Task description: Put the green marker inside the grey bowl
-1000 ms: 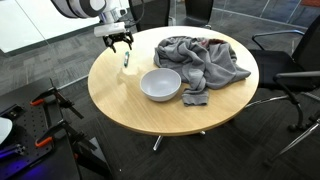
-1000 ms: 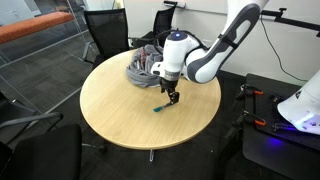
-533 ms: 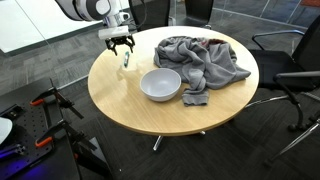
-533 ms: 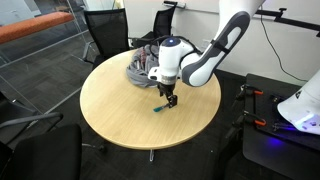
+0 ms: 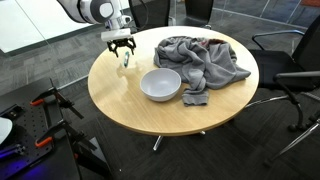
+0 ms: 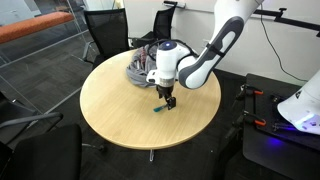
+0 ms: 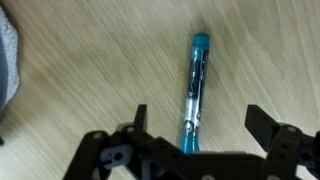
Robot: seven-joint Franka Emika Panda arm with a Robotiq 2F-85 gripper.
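The green marker's clear body (image 5: 126, 61) (image 7: 194, 104) is between my open fingers and both its long sides are free. My gripper should close on the marker now. Closing now would hold it.
The green marker (image 7: 193, 92) lies flat on the round wooden table, teal with a clear barrel; it also shows in both exterior views (image 5: 126, 60) (image 6: 159, 108). My gripper (image 7: 196, 122) is open directly above it, one finger on each side of the marker, not touching. In both exterior views the gripper (image 5: 122, 45) (image 6: 169, 99) hangs just over the marker near the table edge. The grey bowl (image 5: 160, 84) stands empty near the table's middle; it is hidden behind my arm in an exterior view.
A crumpled grey cloth (image 5: 200, 57) (image 6: 140, 66) lies on the table beyond the bowl, with a small grey piece (image 5: 195, 99) beside the bowl. Office chairs (image 6: 105, 30) stand around the table (image 5: 120, 95).
My gripper has shifted slightly along the table and lowered toward the marker. The marker has not moved.
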